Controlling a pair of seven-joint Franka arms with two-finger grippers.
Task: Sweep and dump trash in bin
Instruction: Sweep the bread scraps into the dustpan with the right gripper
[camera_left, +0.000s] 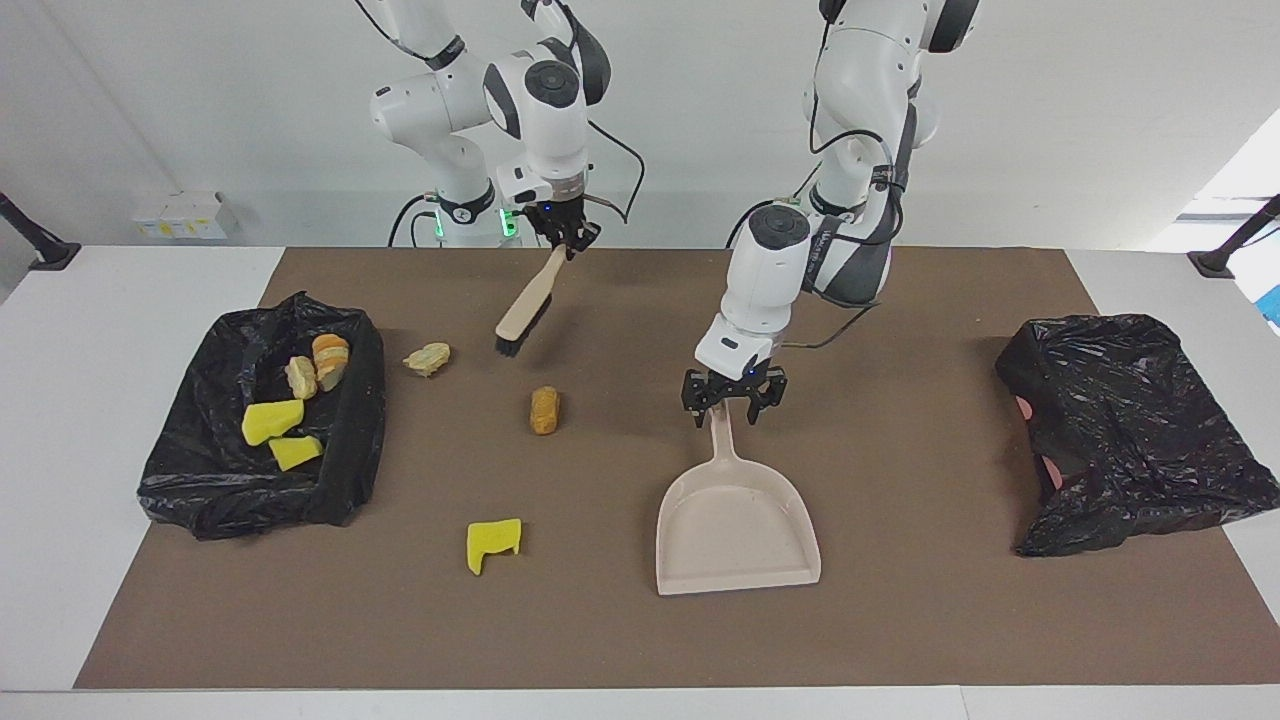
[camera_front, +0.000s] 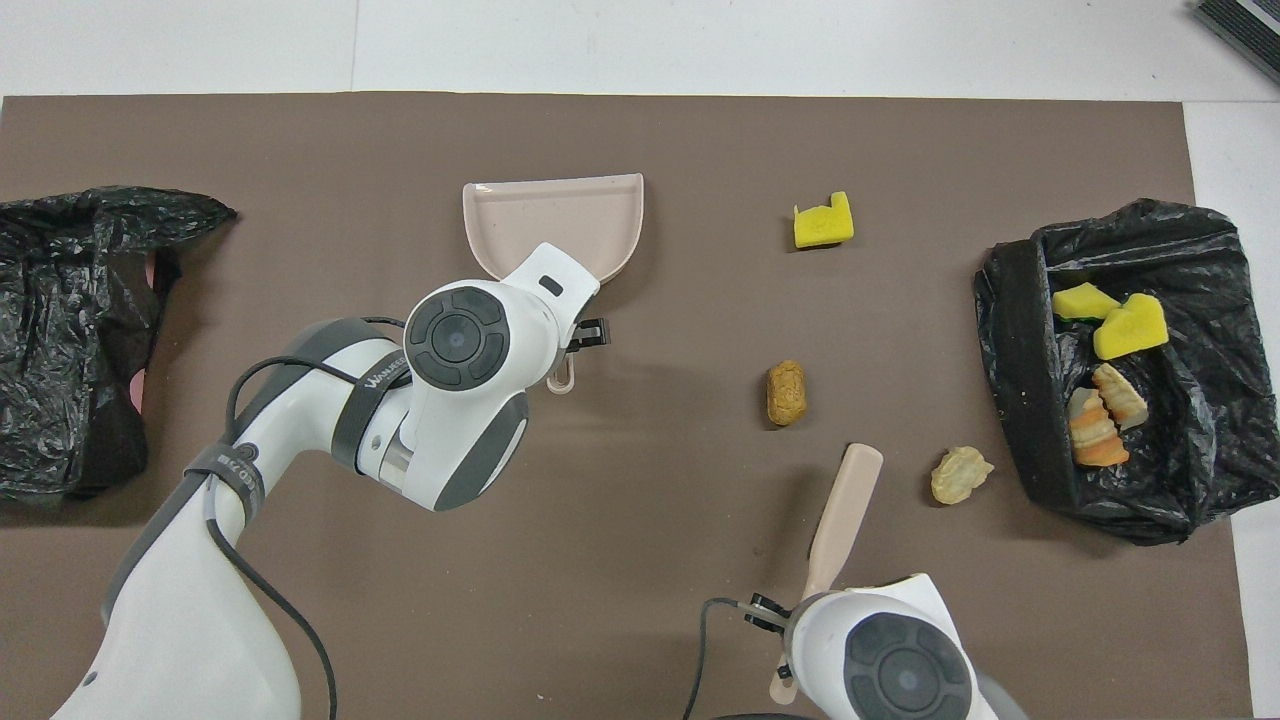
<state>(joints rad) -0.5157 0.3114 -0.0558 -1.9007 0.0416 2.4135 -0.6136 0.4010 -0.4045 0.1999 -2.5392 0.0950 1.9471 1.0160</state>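
Note:
My left gripper grabs the beige dustpan by its narrow handle (camera_front: 561, 378) next, since the broad scoop spreads far wider than the open fingers.
A beige dustpan (camera_left: 735, 520) (camera_front: 560, 215) lies flat mid-mat. My left gripper (camera_left: 733, 408) is down at its handle, open, one finger on each side. My right gripper (camera_left: 562, 235) is shut on a tan brush (camera_left: 528, 300) (camera_front: 845, 505) that hangs slanted, bristles down, above the mat. Loose trash on the mat: a yellow sponge (camera_left: 493, 543) (camera_front: 823, 222), a brown lump (camera_left: 544, 410) (camera_front: 786, 392) and a pale lump (camera_left: 427, 357) (camera_front: 960, 474). The black-lined bin (camera_left: 350, 440) (camera_front: 1010, 350) at the right arm's end holds two yellow sponges and two bread pieces.
A second crumpled black bag (camera_left: 1130, 430) (camera_front: 70, 330) sits at the left arm's end of the brown mat (camera_left: 900, 620). White table shows around the mat.

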